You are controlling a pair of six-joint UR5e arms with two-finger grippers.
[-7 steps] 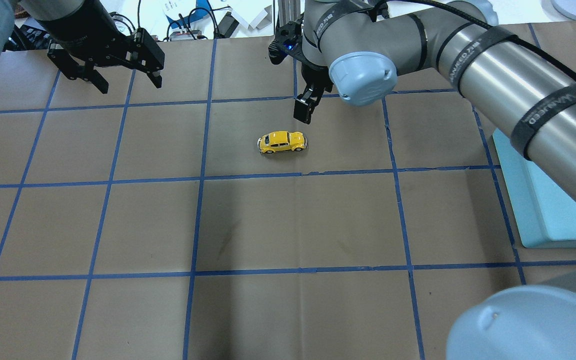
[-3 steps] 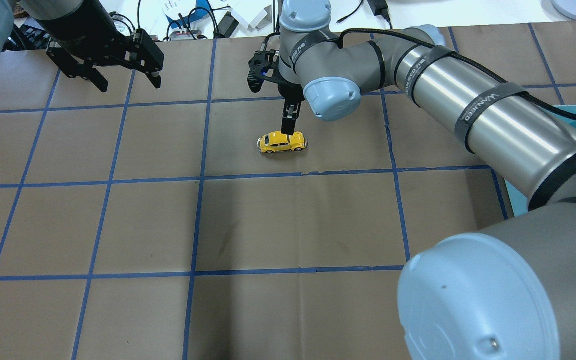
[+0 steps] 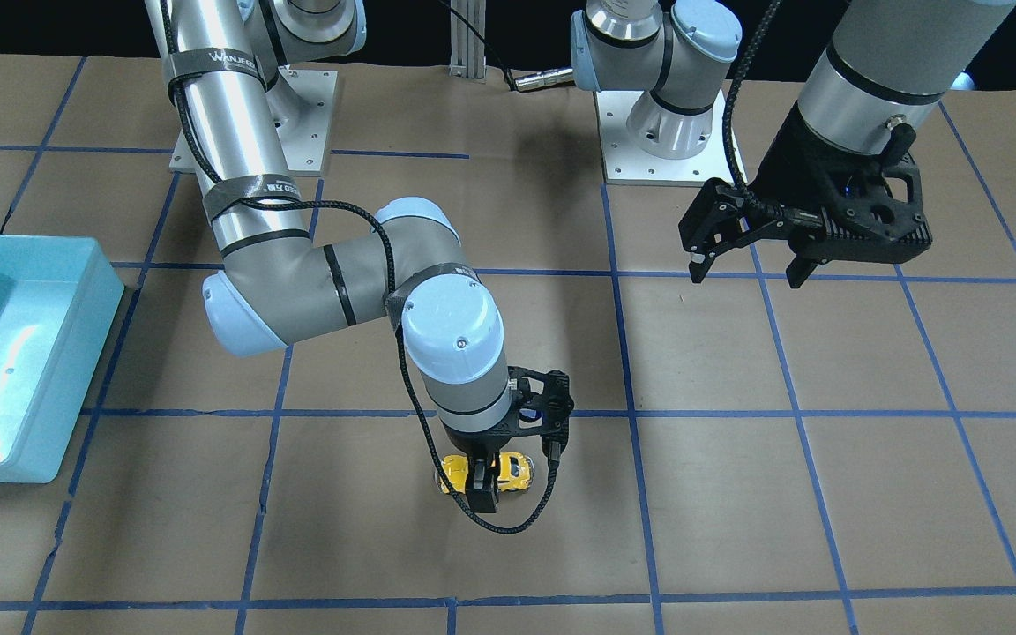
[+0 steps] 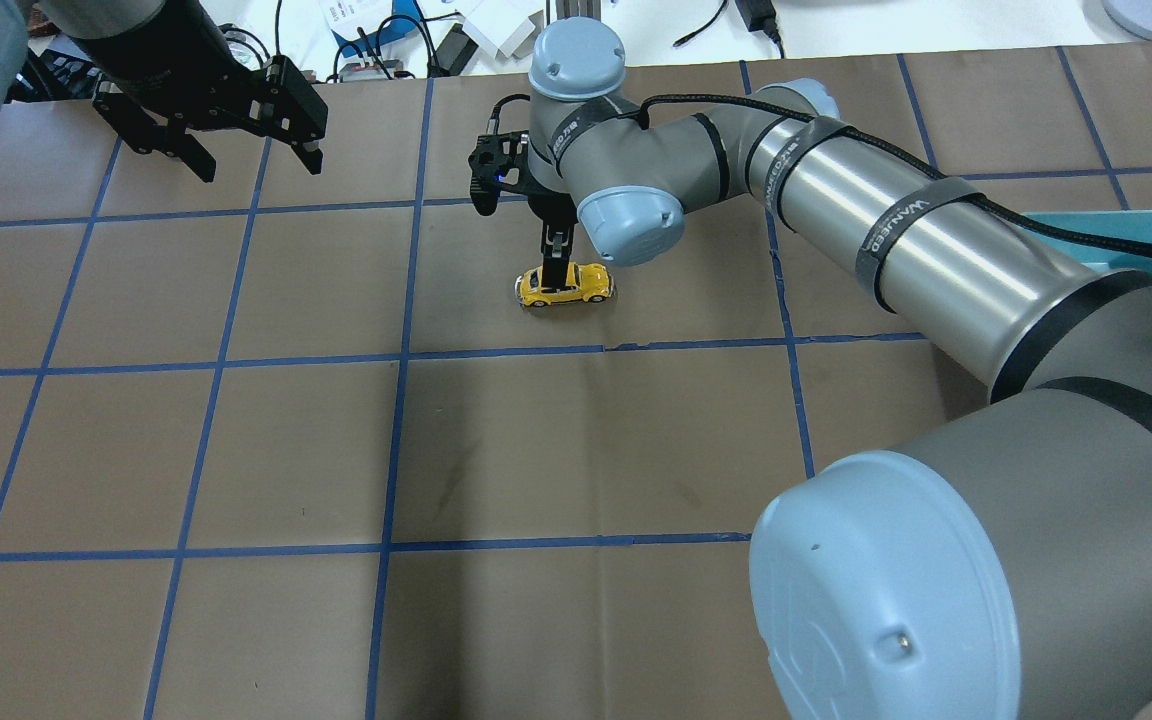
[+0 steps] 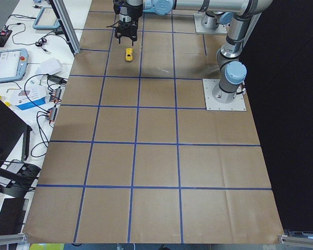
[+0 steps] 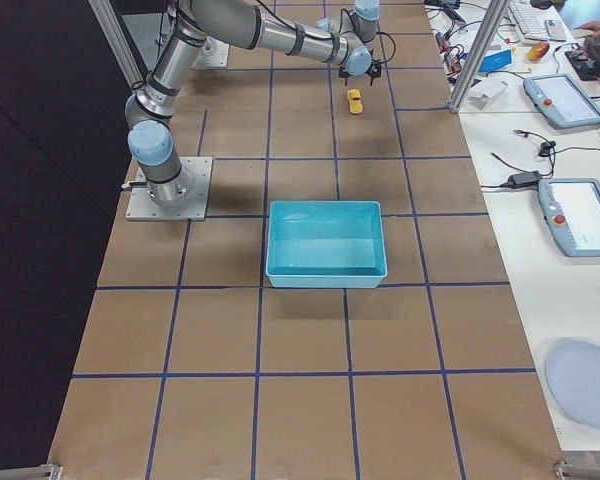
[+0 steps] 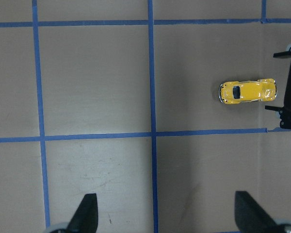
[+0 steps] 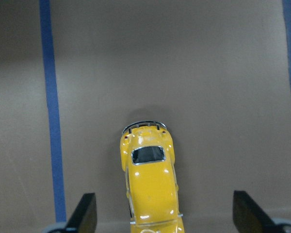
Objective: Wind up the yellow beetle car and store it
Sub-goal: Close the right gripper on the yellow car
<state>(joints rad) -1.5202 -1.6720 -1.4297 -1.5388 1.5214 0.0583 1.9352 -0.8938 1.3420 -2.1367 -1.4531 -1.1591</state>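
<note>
I should next grip the car with my right gripper by the sides of its body. Then I can wind up and store the yellow beetle car.
The yellow beetle car stands on its wheels on the brown paper table, near the far middle. My right gripper hangs right over it, open. In the right wrist view the car lies lengthwise between the two fingers, apart from both. From the front, one black finger hides the middle of the car. My left gripper hovers open and empty at the far left, well away from the car.
A light blue bin sits on the robot's right side of the table, its corner peeking past the right arm. Blue tape lines grid the paper. Cables, boxes and tablets crowd the desk past the far edge.
My right arm swung left and came down, so its fingers went from beside the car to right above it. The car and the left gripper stayed put.
</note>
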